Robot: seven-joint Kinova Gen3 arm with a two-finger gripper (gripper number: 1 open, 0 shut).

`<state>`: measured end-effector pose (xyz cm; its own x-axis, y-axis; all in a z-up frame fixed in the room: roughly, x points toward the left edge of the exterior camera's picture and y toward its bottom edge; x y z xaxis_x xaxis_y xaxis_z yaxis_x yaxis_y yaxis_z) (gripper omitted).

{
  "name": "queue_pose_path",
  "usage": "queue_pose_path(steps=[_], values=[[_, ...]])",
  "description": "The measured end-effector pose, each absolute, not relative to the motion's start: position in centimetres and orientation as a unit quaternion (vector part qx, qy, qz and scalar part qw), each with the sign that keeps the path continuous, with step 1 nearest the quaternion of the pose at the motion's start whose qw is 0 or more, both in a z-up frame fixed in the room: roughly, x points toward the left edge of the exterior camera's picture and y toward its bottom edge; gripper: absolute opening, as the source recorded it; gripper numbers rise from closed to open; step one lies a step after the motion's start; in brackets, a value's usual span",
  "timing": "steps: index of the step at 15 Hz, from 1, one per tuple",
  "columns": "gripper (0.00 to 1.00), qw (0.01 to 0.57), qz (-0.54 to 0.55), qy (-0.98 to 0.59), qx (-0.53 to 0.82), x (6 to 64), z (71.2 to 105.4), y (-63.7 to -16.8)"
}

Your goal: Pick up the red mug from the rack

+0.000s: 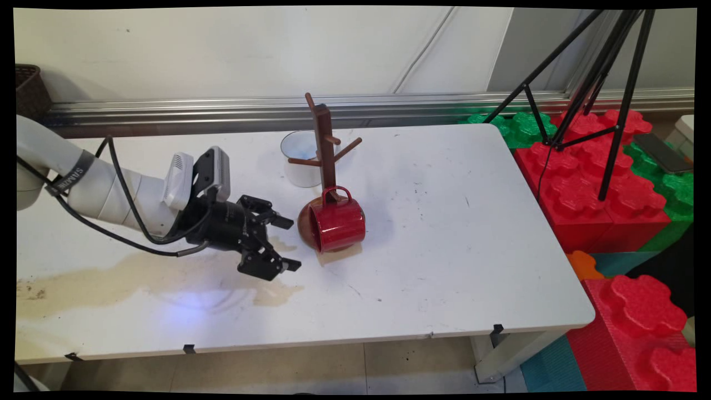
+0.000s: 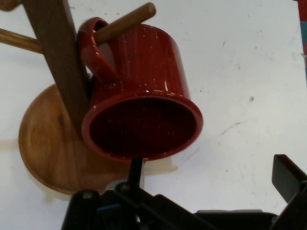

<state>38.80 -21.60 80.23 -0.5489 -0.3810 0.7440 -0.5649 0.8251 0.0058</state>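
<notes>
Next, my gripper needs to grab the dark red mug by its rim [image 1: 317, 232] to lift it off the wooden mug tree [image 1: 324, 144].
A red mug [image 1: 339, 225] hangs by its handle on a peg of a wooden mug tree on the white table [image 1: 444, 250], above the round base [image 1: 303, 225]. Its mouth faces my gripper and its handle points up beside the post. My gripper [image 1: 294, 244] is low over the table just left of the mug, open, with nothing between its fingers. In the hand view the red mug [image 2: 144, 110] fills the middle, with the tree's post [image 2: 53, 57] and base [image 2: 45, 143] to its left. The gripper [image 2: 211, 177] stands just short of the rim. A white mug [image 1: 297, 158] stands behind the tree.
A brownish spill stain [image 1: 139, 275] spreads over the table's left part, under the arm. Off the right edge stand big red and green foam blocks [image 1: 589, 189], a black tripod [image 1: 605, 83] and a phone [image 1: 664, 153]. A dark basket [image 1: 30, 89] sits far left by the wall.
</notes>
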Motion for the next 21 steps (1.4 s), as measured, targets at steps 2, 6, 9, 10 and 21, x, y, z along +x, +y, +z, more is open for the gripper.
queue_pose_path(steps=[2,6,9,10,21], values=[[1.00,0.394,0.121,-0.870,0.271,38.8,80.1,-21.8],[1.00,0.405,0.126,-0.865,0.269,38.3,79.6,-22.4],[1.00,0.413,0.128,-0.862,0.266,37.5,79.3,-22.7],[1.00,0.414,0.128,-0.861,0.265,37.4,79.2,-22.7],[1.00,0.421,0.134,-0.855,0.270,35.7,78.4,-23.0]])
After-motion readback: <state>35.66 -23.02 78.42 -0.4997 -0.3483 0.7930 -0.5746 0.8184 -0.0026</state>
